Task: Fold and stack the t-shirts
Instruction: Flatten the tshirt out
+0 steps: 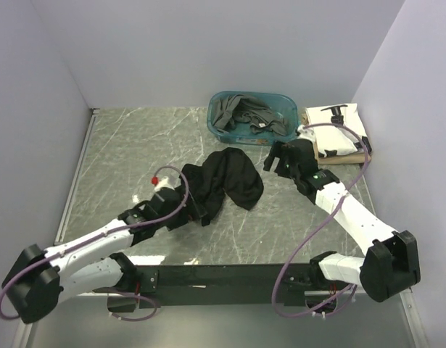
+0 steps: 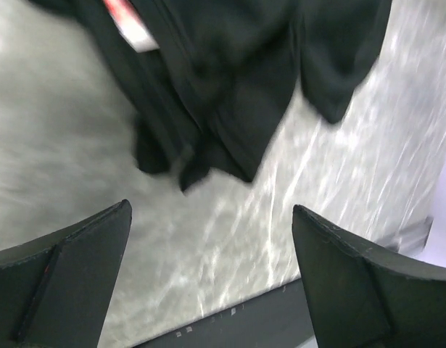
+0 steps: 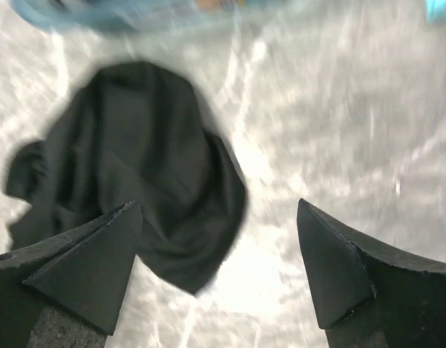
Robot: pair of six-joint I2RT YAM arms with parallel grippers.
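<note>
My right gripper will need the shirt's other side free to spread it for folding, so my left gripper should pinch the black t-shirt's near edge [image 1: 206, 218] [image 2: 212, 164].
A plain black t-shirt [image 1: 228, 180] lies crumpled in the middle of the table. My left gripper [image 1: 199, 205] is at its near-left edge; in the left wrist view it [image 2: 209, 208] stands open over bare tabletop, with the black t-shirt [image 2: 237, 72] just ahead of the fingertips. My right gripper [image 1: 281, 161] hovers to the right of the shirt, open and holding nothing [image 3: 219, 204]; the black t-shirt [image 3: 135, 167] lies below and left of its jaws. A folded white t-shirt with black print [image 1: 337, 129] rests on a tan one [image 1: 357, 155] at the back right. Dark grey t-shirts [image 1: 244, 116] fill the tub.
The teal plastic tub [image 1: 286, 110] stands at the back centre, close behind my right gripper. Grey walls close in the table on the left, back and right. A black rail [image 1: 215, 275] runs along the near edge between the arm bases.
</note>
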